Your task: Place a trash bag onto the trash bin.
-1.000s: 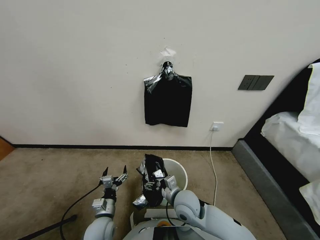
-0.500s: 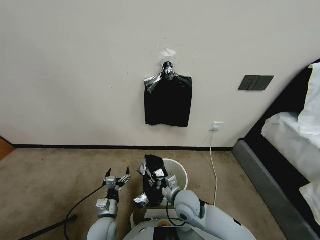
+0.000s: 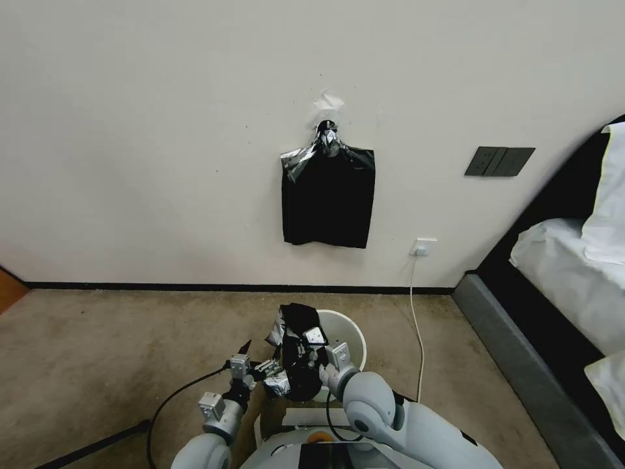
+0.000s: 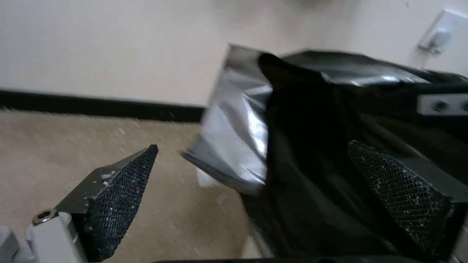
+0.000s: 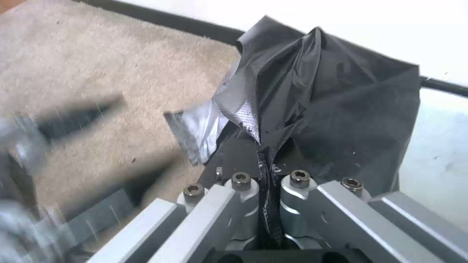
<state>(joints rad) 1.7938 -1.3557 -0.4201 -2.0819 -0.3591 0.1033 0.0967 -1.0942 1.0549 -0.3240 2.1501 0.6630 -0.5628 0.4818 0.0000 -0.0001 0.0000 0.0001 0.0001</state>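
Observation:
The body of the trash bag (image 3: 294, 329) hangs slack and crumpled, so the left gripper will pinch the bag by its free edge that sticks out.
The trash bag (image 3: 294, 329) is a crumpled glossy black bag held up just left of the cream-white trash bin (image 3: 349, 331). My right gripper (image 3: 305, 355) is shut on the trash bag (image 5: 336, 106), pinching a fold of the plastic between its pads (image 5: 263, 182). My left gripper (image 3: 260, 362) is open at the bag's lower left edge. In the left wrist view the trash bag (image 4: 302, 153) hangs between my left gripper's (image 4: 253, 146) spread mesh pads (image 4: 122, 193); contact cannot be told. The trash bin (image 5: 438, 146) shows pale beside the bag.
A flat bundle of black bags (image 3: 329, 198) hangs from a wall hook. A white cord (image 3: 416, 326) runs from a wall socket (image 3: 423, 246) down past the bin. A bed (image 3: 560, 286) fills the right side. A black cable (image 3: 169, 400) hangs from my left arm's wrist.
My left gripper has swung right across the carpet to the bag's left edge, still open. The right gripper and the bag have barely moved.

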